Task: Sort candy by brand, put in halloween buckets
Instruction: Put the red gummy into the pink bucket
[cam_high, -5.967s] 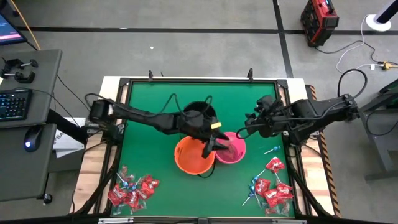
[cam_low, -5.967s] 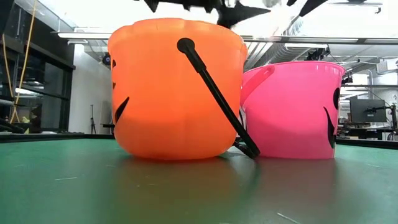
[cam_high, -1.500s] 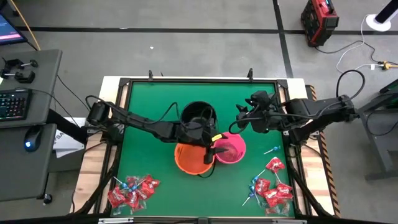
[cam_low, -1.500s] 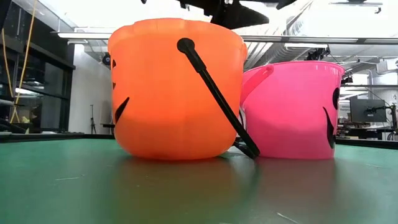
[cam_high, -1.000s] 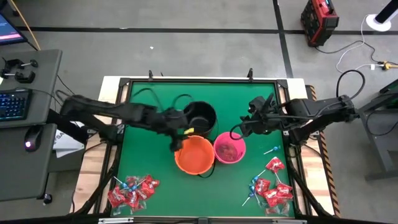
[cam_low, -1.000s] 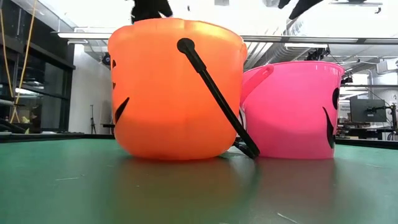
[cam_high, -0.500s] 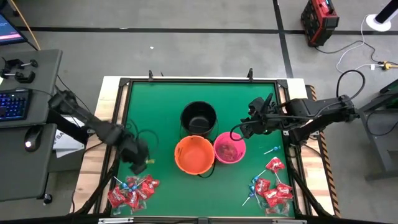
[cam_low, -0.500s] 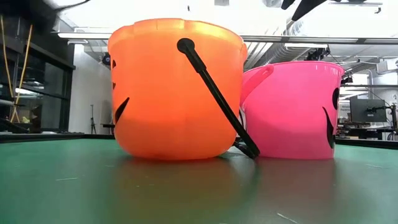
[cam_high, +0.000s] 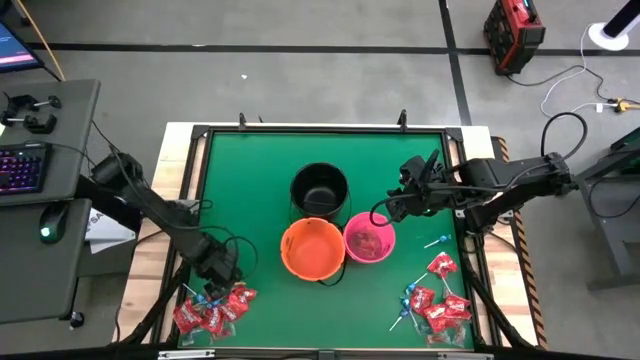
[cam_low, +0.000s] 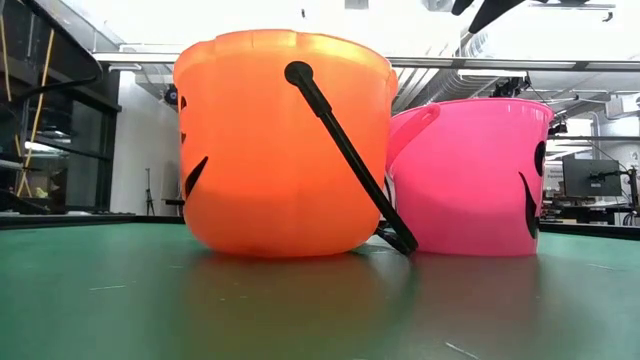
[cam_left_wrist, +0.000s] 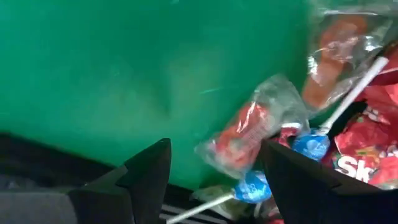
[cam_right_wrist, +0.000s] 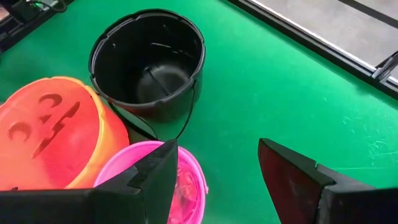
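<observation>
I need to move my left gripper about 2 cm across, toward the clear packet, and about 1 cm down before I close on the packet. The packet is below my fingers, toward a blue-headed lollipop, so my fingers would miss the packet if I closed now.
Three halloween buckets stand mid-table: black (cam_high: 320, 188), orange (cam_high: 313, 249) and pink (cam_high: 369, 238), the last with candy inside. Candy lies in two piles near the front edge: a left pile (cam_high: 212, 308) and a right pile (cam_high: 436, 298). My left gripper (cam_high: 217, 270) hangs open, pointing down, just over the far edge of the left pile. In its wrist view a clear packet with red inside (cam_left_wrist: 249, 134), blue-headed lollipops (cam_left_wrist: 309, 144) and a red packet (cam_left_wrist: 367, 155) lie past the open gripper (cam_left_wrist: 214, 146). My right gripper (cam_high: 393, 206) waits open, high beside the pink bucket.
The orange bucket (cam_low: 285, 140) and pink bucket (cam_low: 470, 175) touch side by side; the orange one's black handle (cam_low: 345, 150) hangs down its front. A black frame rail (cam_high: 190, 200) borders the green mat. Bare mat lies left of the buckets and between the two piles.
My left gripper has swung from above the orange and pink buckets toward the table's left and near edges, sinking and tipping from near level to pointing down over the left candy pile. It has stayed open. The buckets and candy have not moved.
</observation>
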